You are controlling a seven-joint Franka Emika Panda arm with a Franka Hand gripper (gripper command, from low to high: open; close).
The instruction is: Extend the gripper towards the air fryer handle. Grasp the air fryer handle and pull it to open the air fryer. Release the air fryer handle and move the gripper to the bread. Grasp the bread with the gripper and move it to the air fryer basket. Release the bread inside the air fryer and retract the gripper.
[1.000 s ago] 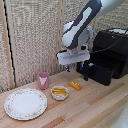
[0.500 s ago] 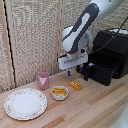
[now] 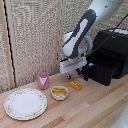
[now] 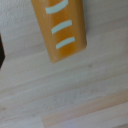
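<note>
My gripper grabs the orange bread by its striped body [image 4: 60,24] next, to move the bread into the air fryer basket.
In the exterior view my gripper [image 3: 74,75] hangs just above the bread [image 3: 75,85], its blue fingertips [image 3: 69,77] apart, open and holding nothing. The bread is a small orange oblong lying on the wooden table. It shows at the top of the wrist view as an orange piece with pale stripes [image 4: 60,27] on the wood. The black air fryer [image 3: 114,47] stands at the exterior view's right. Its basket [image 3: 104,73] is pulled out, with the handle [image 3: 86,73] just right of my gripper.
A small bowl [image 3: 59,92] with a paler yellow piece sits left of the bread. A pink cup [image 3: 44,79] stands behind it, by the reed wall. A patterned white plate [image 3: 25,103] lies at the front left.
The gripper has come down toward the bread over the last second. The bread, bowl, cup and plate have not moved.
</note>
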